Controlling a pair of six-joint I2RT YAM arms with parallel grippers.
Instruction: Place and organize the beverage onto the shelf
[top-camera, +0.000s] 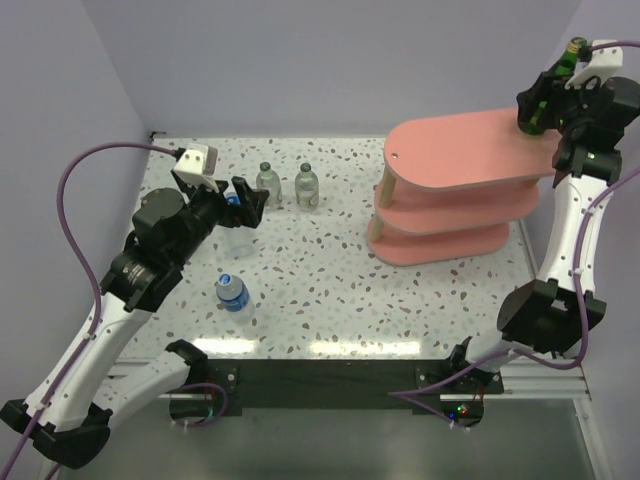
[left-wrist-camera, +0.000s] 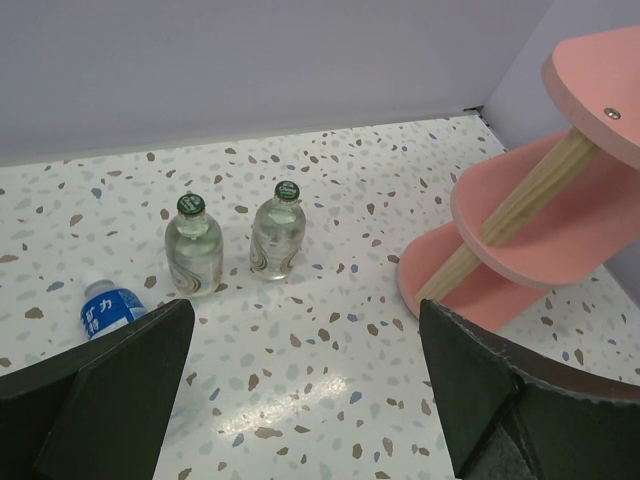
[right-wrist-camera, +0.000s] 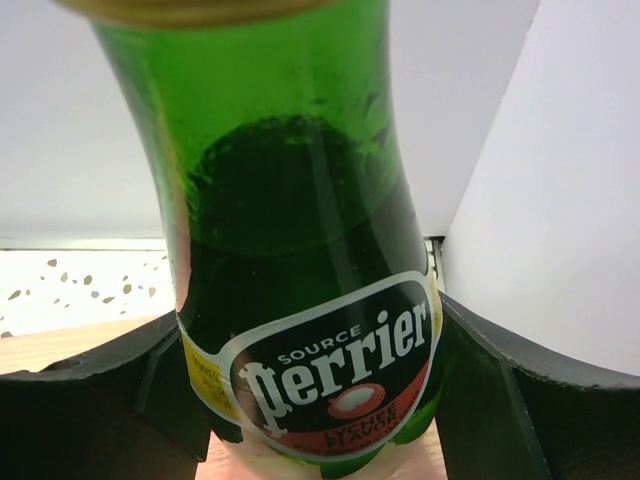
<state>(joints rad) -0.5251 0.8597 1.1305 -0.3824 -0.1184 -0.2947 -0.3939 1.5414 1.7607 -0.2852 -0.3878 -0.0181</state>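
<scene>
My right gripper opens next, since the Perrier bottle (top-camera: 572, 58) is upright, with its base at the flat top board, inside the board's edge.
My right gripper (top-camera: 540, 105) is shut on a dark green glass Perrier bottle (top-camera: 572, 58) with a gold cap, held upright at the right end of the top board of the pink shelf (top-camera: 450, 160). In the right wrist view the bottle (right-wrist-camera: 300, 250) fills the space between my fingers (right-wrist-camera: 90, 400); I cannot tell if it touches the board. My left gripper (top-camera: 240, 200) is open and empty above a clear blue-label bottle (top-camera: 238, 240), seen at the left finger (left-wrist-camera: 110, 310). Two clear green-capped bottles (top-camera: 268, 185) (top-camera: 307, 185) stand behind. Another blue-label bottle (top-camera: 232, 292) stands nearer. The second dark green bottle is out of view.
The speckled table (top-camera: 320, 280) has a wall along the back and a purple wall at the left. The shelf's lower boards (left-wrist-camera: 530, 220) show at the right of the left wrist view, past the green-capped bottles (left-wrist-camera: 193, 245) (left-wrist-camera: 278, 230).
</scene>
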